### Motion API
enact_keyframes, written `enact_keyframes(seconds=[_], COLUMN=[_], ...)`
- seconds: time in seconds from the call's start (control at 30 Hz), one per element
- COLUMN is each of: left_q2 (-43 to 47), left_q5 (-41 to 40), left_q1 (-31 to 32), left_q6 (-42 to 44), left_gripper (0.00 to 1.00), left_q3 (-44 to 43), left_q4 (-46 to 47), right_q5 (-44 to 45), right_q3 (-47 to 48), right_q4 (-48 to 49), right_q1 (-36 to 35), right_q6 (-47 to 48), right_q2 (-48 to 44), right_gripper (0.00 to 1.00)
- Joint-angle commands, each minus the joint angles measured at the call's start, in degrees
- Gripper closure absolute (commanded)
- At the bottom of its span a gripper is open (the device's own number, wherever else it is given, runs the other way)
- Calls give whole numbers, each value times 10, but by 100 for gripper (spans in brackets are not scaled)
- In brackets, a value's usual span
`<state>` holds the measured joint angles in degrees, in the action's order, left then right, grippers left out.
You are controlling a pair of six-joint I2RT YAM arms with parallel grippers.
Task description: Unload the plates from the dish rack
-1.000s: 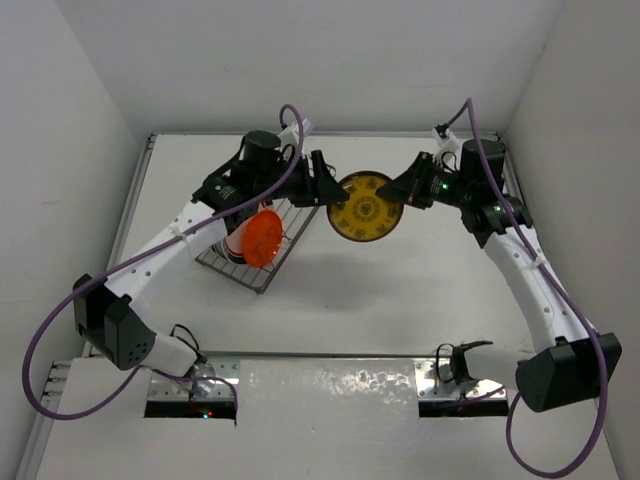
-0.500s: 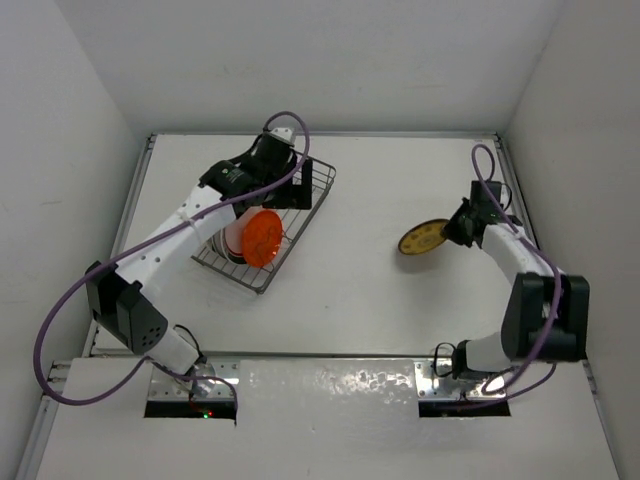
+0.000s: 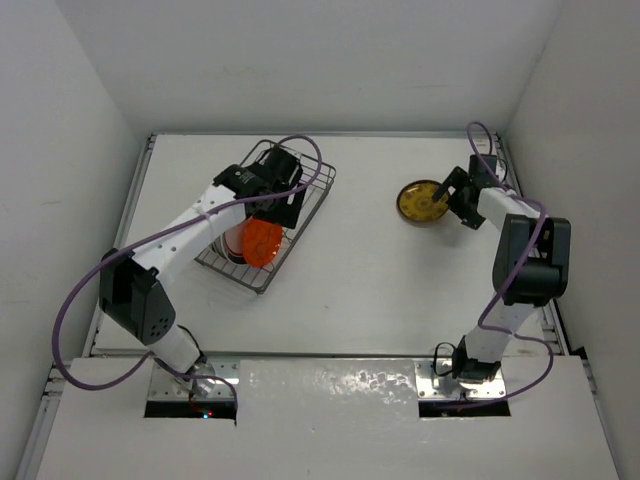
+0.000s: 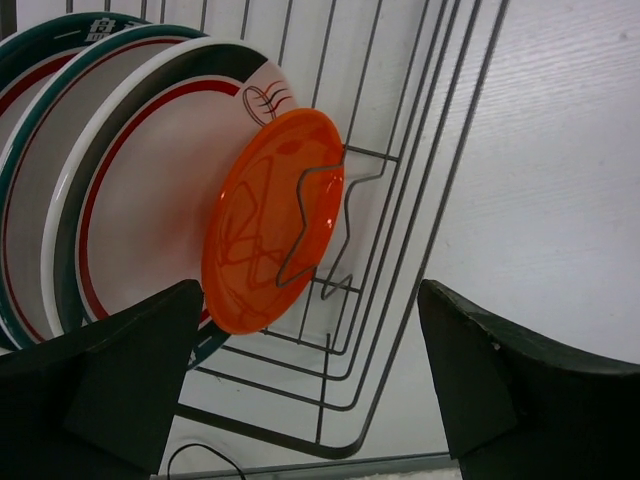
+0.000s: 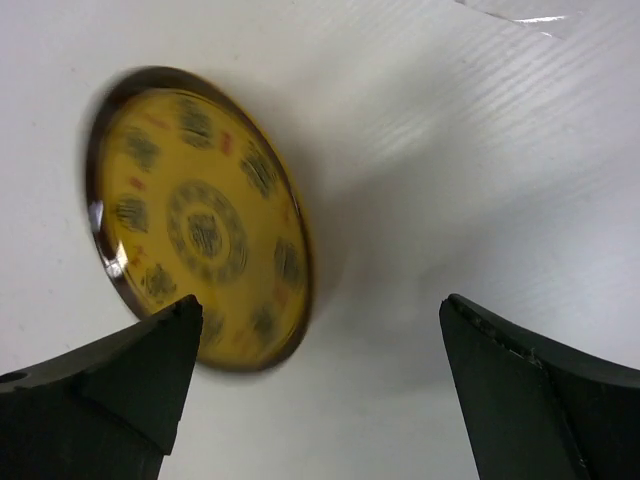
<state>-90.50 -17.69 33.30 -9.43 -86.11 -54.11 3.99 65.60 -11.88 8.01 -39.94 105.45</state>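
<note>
My left gripper would leave the orange plate in the rack if it lifted now. Its fingers are wide open, and the space between them is free of any plate's rim.
The dish rack stands at the table's back left. A small orange plate stands upright in it against a wire prong. Behind it stand larger white plates with teal-and-red rims. My left gripper hovers open over the rack, just above the orange plate, touching nothing. The rimmed plates and the rack wires fill the left wrist view. A yellow-gold patterned plate lies flat on the table at the right. My right gripper stands open beside that plate, holding nothing.
White walls enclose the table on the left, back and right. Purple cables loop off both arms. The right arm is folded back along the right wall. The arm bases sit on a metal strip at the near edge.
The yellow plate, held in the air between both grippers a second ago, now lies on the table at the right. The right gripper has opened off it. The left gripper has moved back over the rack.
</note>
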Motion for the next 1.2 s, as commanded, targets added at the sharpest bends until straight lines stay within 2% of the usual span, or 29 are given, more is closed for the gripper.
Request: enact_keyframes(seconds=[0.0, 0.1, 0.23, 0.27, 0.37, 0.4, 0.5, 0.53, 0.6, 0.73, 0.87, 0.97, 1.1, 1.17], left_q2=[-21, -33, -55, -66, -85, -89, -95, -93, -85, -69, -74, -84, -88, -68], left_q5=[-19, -36, -46, -55, -70, -69, -65, -65, -66, -109, -139, -156, -146, -90], left_q1=[-19, -31, -44, -45, -50, -52, -53, -53, -53, -53, -53, -51, -49, -49], left_q6=[28, 27, 27, 26, 15, 13, 10, 5, -3, -13, -5, -5, -29, -31], left_gripper=[19, 23, 24, 25, 32, 35, 54, 65, 75, 84, 98, 100, 100, 100], left_q3=[6, 9, 13, 14, 19, 23, 32, 34, 32, 8, -56, -119, -187, -187], left_q4=[5, 4, 8, 8, 8, 10, 14, 11, 7, -17, -60, -99, -130, -108], right_q5=[37, 57, -3, -12, -18, -17, -15, -14, -10, -7, -26, -47, -125, -171], right_q3=[36, 31, -78, -99, -147, -154, -159, -156, -146, -123, -112, -122, -130, -130], right_q4=[-51, -96, -65, -48, -43, -46, -69, -83, -96, -140, -167, -155, -86, -44], right_q1=[-1, -1, -11, -17, -49, -59, -83, -98, -104, -104, -108, -115, -131, -144], right_q6=[19, 24, 19, 16, 25, 28, 37, 43, 43, 31, 9, -16, -30, -33], right_q2=[-54, -110, -219, -262, -312, -324, -357, -369, -387, -405, -414, -420, -416, -406], right_gripper=[1, 1, 1, 1, 1, 1, 1, 1, 1, 1, 1, 1, 1, 1])
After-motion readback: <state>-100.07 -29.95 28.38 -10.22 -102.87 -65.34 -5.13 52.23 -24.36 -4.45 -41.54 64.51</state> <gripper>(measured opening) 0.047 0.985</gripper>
